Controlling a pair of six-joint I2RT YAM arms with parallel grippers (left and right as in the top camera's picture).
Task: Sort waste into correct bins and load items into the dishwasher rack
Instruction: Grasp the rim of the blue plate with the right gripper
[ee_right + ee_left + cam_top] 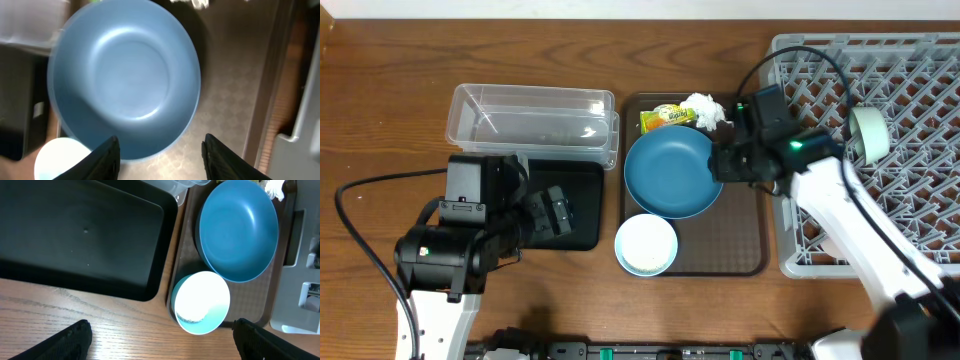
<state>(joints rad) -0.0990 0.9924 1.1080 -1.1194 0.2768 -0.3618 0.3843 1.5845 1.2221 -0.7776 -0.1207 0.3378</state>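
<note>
I need to pick up the blue bowl next with my right gripper by the bowl's rim that faces the rack. Then the bowl's opposite edge stays free to load into the rack.
The large dark-blue bowl (670, 172) sits on the brown serving tray (745, 250), with the pale-green bowl (646, 244) holding white rice grains at its front. The yellow-green wrapper (665, 117) and crumpled white tissue (706, 110) lie behind the blue bowl. My right gripper (725, 160) is open, just above the blue bowl's right rim; in the right wrist view (162, 155) the bowl (125, 75) fills the left and middle of the frame. My left gripper (560, 215) is open and empty over the black tray (582, 190). A white bowl (868, 133) stands on edge in the grey rack (880, 80). A cup is partly in view in the grey rack, beneath my right arm; the chopsticks are out of view.
The clear tub (530, 120) stands behind the black tray. The left wrist view shows the black tray (75, 235), the blue bowl (237, 227) and the pale-green bowl (201, 302), with my open fingers (162, 342) above bare wood. The rack's wall borders the serving tray's right edge.
</note>
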